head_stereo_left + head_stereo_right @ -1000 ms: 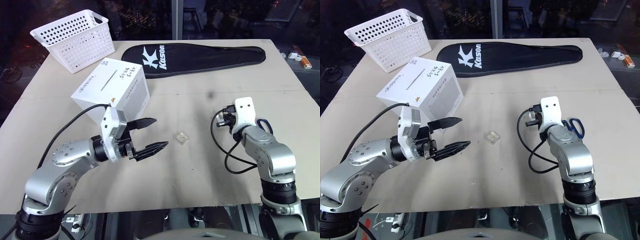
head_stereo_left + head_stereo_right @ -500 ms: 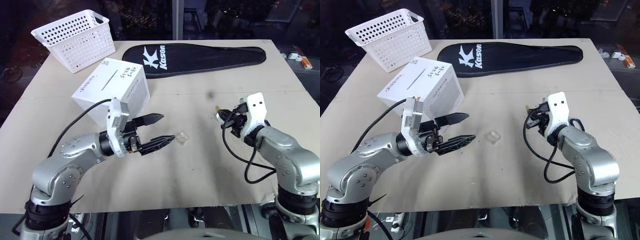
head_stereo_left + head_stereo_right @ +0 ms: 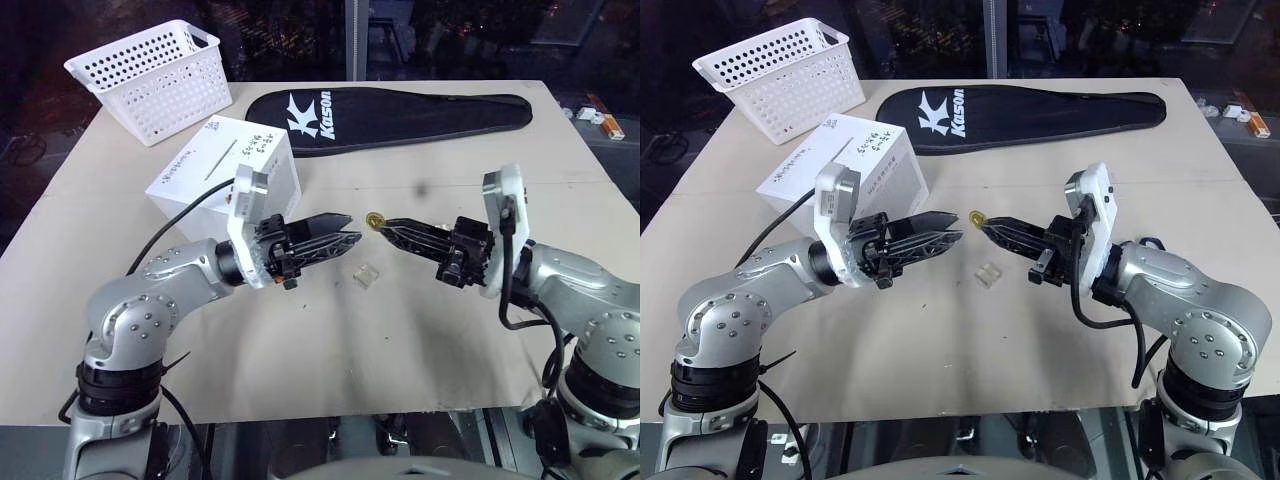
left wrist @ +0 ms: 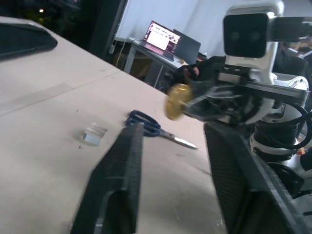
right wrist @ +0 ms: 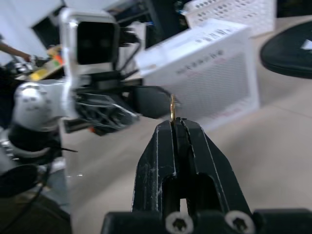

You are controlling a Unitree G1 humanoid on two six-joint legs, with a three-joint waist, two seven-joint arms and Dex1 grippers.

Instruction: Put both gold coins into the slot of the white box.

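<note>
The right gripper's fingers cover one side of the coin, so the left gripper should next grab the coin by its exposed edge [image 3: 371, 219].
My right gripper [image 3: 386, 223] is shut on a small gold coin [image 3: 375, 219], held on edge at its fingertips above the middle of the table. My left gripper [image 3: 352, 227] points at it from the left, open with a narrow gap. Its tips are just short of the coin, which shows between and beyond them in the left wrist view [image 4: 176, 101]. The white box [image 3: 225, 165] stands behind the left arm, with the thin dark slot [image 3: 218, 160] in its top face. In the right wrist view the coin [image 5: 172, 108] sticks up from the shut fingertips.
A small clear square piece [image 3: 367, 275] lies on the table below the two grippers. A white perforated basket [image 3: 150, 78] stands at the back left, a black racket case [image 3: 400, 110] along the back. Blue-handled scissors [image 4: 151, 127] lie near the right arm.
The right gripper has risen and swung left to point at the left gripper, carrying the coin. The left gripper has lifted, moved right and narrowed its fingers.
</note>
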